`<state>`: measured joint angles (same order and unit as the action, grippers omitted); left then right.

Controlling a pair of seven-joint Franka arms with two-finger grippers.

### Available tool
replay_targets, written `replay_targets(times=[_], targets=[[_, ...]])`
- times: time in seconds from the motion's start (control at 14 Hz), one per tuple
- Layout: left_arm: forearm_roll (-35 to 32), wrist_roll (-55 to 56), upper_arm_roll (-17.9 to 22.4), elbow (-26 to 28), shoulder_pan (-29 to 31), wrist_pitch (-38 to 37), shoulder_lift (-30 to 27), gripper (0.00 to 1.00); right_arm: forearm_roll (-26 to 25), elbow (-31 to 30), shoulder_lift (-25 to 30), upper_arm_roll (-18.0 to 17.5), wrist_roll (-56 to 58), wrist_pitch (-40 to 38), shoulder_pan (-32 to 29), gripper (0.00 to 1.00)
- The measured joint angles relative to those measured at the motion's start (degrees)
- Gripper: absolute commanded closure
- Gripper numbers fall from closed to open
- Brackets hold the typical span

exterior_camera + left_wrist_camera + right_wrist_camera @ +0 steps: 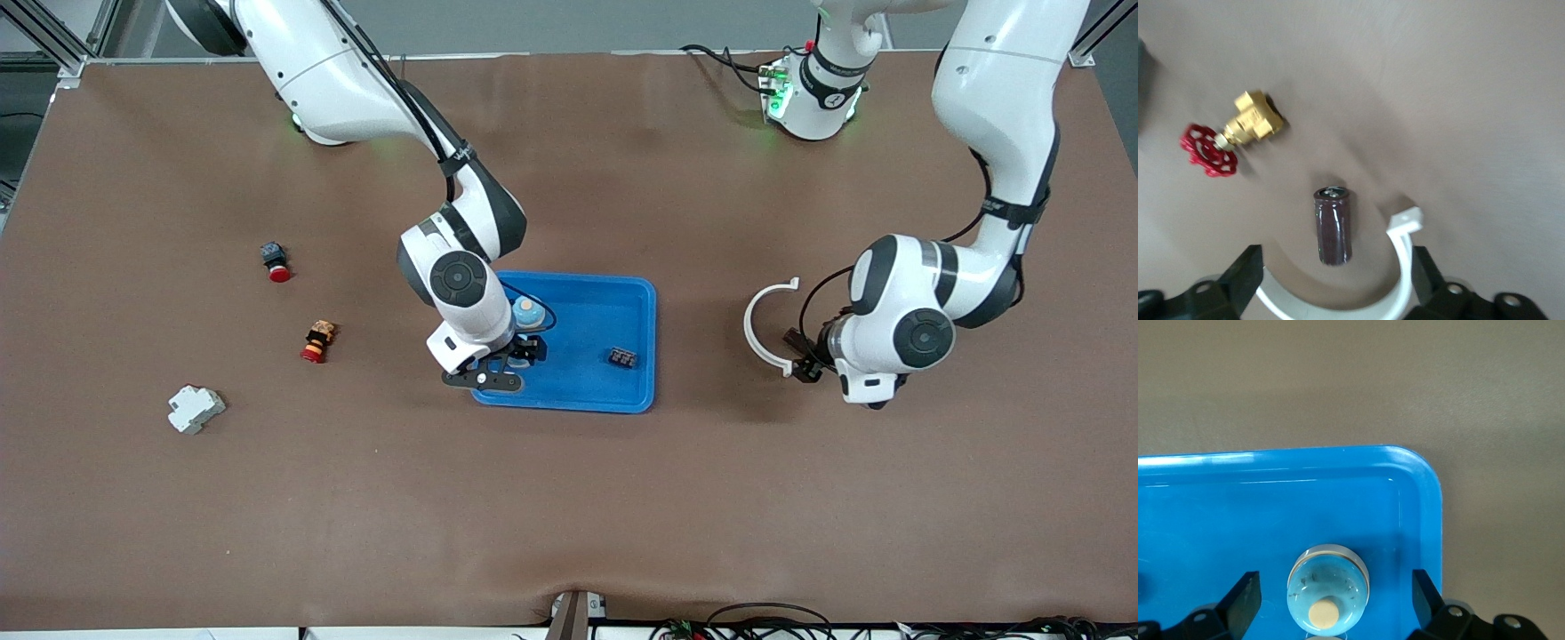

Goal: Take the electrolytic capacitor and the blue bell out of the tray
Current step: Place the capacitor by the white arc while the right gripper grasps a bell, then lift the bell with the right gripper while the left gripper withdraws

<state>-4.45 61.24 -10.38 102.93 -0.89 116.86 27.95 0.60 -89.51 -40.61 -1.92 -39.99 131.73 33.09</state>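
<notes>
My right gripper needs to go lower before it closes on the bell. My fingers are above the bell's dome point(528, 311) point(1327, 592) with blue tray between them, so they would miss if I closed now.
The capacitor point(1333, 225), a dark brown cylinder, lies on the brown table inside the curve of a white C-shaped ring point(1406, 263). My left gripper point(1335, 283) hangs open just above it, one finger on each side and the ring between them. In the front view this gripper point(797, 356) is open over the ring point(749, 324), and the capacitor is hidden. The bell point(1328, 587), a light blue dome with a cream button, stands in the blue tray point(1431, 493). My right gripper point(1335, 610) is open around it without touching. From the front, the bell point(526, 313) shows beside the right gripper point(523, 354).
A brass valve with a red handwheel point(1231, 137) lies near the capacitor. A small black terminal block point(622, 358) sits in the tray point(653, 338). Toward the right arm's end lie a red push button point(276, 262), a red and yellow switch point(317, 342) and a white breaker point(196, 409).
</notes>
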Motion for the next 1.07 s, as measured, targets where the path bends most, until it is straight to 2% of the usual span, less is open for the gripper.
replay_targets(times=[0.21, 0.5, 0.85, 1.07], targets=[[0.0, -7.5, 0.0, -7.5, 0.0, -7.9, -2.3, 0.00, -0.1, 0.0, -0.5, -0.1, 0.1, 0.0, 0.3, 0.00], [-0.1, -21.1, 0.4, -15.0, 0.8, -13.4, -5.6, 0.00, -0.1, 0.1, -1.3, -0.2, 0.1, -0.1, 0.4, 0.00], [-0.1, -38.7, 0.6, -16.8, 2.8, -17.3, -12.9, 0.00, -0.1, 0.1, -2.2, -0.4, 0.1, -0.1, 0.4, 0.00], [0.0, -45.1, 0.6, -17.1, 3.9, -21.8, -17.6, 0.00, -0.1, 0.2, -2.9, -0.8, 0.1, -0.1, 0.7, 0.00]])
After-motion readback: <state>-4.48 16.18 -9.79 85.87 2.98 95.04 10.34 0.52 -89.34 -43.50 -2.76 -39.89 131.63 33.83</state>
